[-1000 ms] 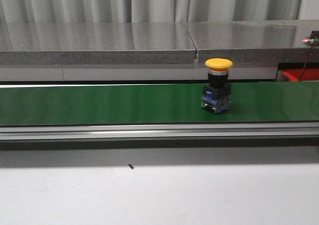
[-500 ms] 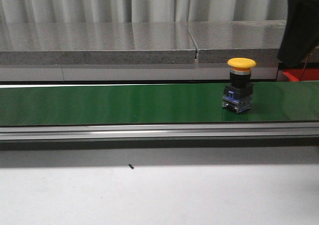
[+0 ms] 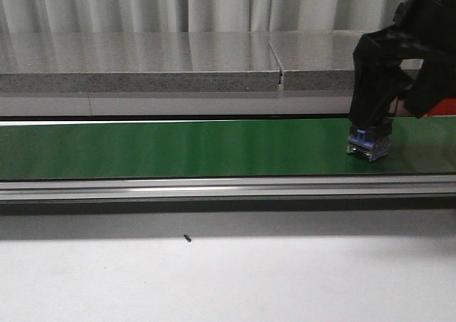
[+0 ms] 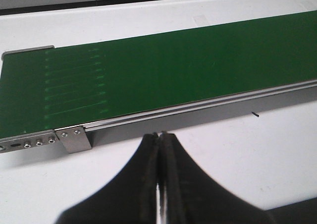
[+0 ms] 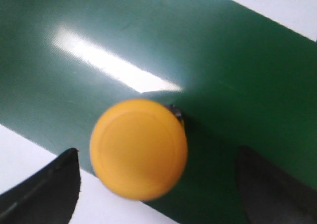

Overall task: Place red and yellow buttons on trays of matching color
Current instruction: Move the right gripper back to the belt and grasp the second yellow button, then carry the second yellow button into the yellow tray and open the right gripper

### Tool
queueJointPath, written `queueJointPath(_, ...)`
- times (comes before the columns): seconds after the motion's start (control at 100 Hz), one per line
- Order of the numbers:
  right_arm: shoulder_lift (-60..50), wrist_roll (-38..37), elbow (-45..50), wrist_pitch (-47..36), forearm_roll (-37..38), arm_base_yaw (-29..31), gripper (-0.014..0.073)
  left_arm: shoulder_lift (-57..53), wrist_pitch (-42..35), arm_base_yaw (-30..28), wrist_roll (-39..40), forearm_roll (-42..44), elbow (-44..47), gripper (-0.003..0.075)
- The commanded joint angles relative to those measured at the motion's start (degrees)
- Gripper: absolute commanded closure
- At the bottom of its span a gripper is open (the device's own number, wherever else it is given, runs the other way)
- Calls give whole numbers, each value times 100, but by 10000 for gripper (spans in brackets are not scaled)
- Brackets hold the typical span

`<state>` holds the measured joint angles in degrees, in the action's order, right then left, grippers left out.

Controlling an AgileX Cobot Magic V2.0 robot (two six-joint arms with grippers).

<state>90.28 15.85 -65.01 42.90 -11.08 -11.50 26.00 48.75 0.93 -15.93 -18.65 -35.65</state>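
Observation:
My right gripper should close on the cap now, because its fingers reach down around the yellow cap [image 5: 138,148] and end just above the blue base.
A yellow button stands on the green belt [image 3: 178,147] at the right. In the front view only its blue base [image 3: 368,146] shows below my right gripper [image 3: 370,115], which has come down over it. The right wrist view shows the round yellow cap [image 5: 138,148] between the two fingers of my right gripper [image 5: 157,157], which is open and not touching it. My left gripper [image 4: 159,135] is shut on nothing, over the white table before the belt's rail. The red button and the trays are out of view.
A grey stone ledge [image 3: 142,62] runs behind the belt, and a metal rail [image 3: 214,188] runs along its front. A small black speck [image 3: 187,239] lies on the white table. A sliver of something red [image 3: 443,107] shows behind the right arm.
The yellow button has travelled right along the belt. My right arm has come in from the upper right and dropped over it, hiding the cap in the front view.

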Motion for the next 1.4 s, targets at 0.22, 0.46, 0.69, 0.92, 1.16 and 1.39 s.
queueJointPath(0.22,-148,76,-194,-490,-97,-1,321,32,-360,49,2,-137,-161,741)
queueJointPath(0.46,-323,49,-194,-481,-97,35,489,32,-360,49,2,-137,-161,741)
queueJointPath(0.69,-947,-387,-194,-169,-5,738,489,32,-360,49,2,-137,-161,741)
queueJointPath(0.92,-1443,-817,-189,105,272,1825,489,32,-360,49,2,-137,-161,741)
queueJointPath(1.16,-1544,-938,-184,99,284,3101,489,32,-360,49,2,-137,-161,741)
queueJointPath(1.39,-1493,-995,-184,-287,291,3969,489,32,-360,49,2,-137,-161,741)
